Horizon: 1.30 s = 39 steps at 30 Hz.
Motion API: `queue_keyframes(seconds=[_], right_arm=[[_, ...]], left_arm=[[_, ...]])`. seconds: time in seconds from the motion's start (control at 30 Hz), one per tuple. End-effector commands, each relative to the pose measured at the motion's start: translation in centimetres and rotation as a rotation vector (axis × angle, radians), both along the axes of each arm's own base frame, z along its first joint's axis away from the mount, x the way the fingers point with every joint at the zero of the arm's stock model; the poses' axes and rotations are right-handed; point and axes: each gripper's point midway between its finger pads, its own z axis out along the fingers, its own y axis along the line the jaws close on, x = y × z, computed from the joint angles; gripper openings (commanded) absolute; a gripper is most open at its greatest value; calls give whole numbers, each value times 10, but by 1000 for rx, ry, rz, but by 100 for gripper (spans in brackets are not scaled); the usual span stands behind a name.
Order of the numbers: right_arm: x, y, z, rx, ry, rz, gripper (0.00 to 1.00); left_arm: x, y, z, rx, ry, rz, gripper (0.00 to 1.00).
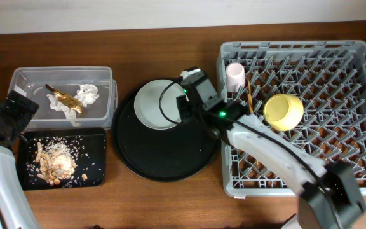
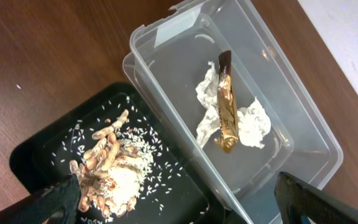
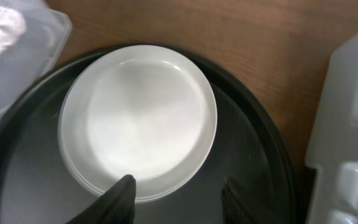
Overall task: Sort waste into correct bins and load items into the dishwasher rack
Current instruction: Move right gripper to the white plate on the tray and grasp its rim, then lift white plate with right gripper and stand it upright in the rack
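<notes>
I should next use my right gripper to grab the pale plate's [image 1: 156, 104] rim on the side nearest the dishwasher rack, so that I can load the plate upright there.
The pale plate [image 1: 156, 104] [image 3: 138, 121] lies on the round black tray [image 1: 164, 159]. My right gripper [image 3: 178, 193] hovers open at the plate's near rim, one fingertip over the plate and the other over the tray. A yellow bowl [image 1: 283, 112], a pink cup [image 1: 235, 75] and chopsticks [image 1: 249, 95] rest in the grey dishwasher rack [image 1: 335, 95]. White tissue [image 2: 253, 124] and a gold wrapper [image 2: 226, 102] lie in the clear tub [image 2: 291, 81]. Food scraps [image 2: 107, 168] fill the shallow black tray [image 2: 42, 149]. Above both bins, my left gripper [image 2: 188, 205] stands wide open and holds nothing.
The rack's corner [image 3: 353, 124] stands close on the right of the round tray, and the tub's corner [image 3: 11, 50] on its left. Bare wooden table [image 1: 170, 51] shows behind the tray and in front of the bins.
</notes>
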Motion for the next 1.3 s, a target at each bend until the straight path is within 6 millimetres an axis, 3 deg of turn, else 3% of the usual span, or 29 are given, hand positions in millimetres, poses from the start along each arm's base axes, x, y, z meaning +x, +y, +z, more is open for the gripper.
queue_keyframes(seconds=[0.0,0.1,0.17,0.3,0.57,0.7,0.83,0.87,0.97,1.07,1.17,1.27], right_arm=[[21,-11,-24,-30,2,-67,47],[39,-13,-43,-38,-13,-68,47],[49,-8,-53,-49,-43,-31,52],[64,2,-79,-31,-66,-27,52],[53,8,-131,-42,43,16,45],[30,16,-142,-9,150,86,24],[15,16,-131,5,203,115,4],[14,16,-127,4,204,114,4],[16,16,-95,18,151,129,4],[27,-3,-14,-11,-30,103,4],[23,-49,66,-211,-246,64,4],[12,-117,139,-546,-436,-50,4]], left_arm=[[0,2,6,11,-10,4,99],[0,2,6,11,-10,4,99],[0,2,6,11,-10,4,99],[0,2,6,11,-10,4,99],[0,2,6,11,-10,4,99],[0,2,6,11,-10,4,99],[0,2,6,11,-10,4,99],[0,2,6,11,-10,4,99],[0,2,6,11,-10,4,99],[0,2,6,11,-10,4,99],[0,2,6,11,-10,4,99],[0,2,6,11,-10,4,99]])
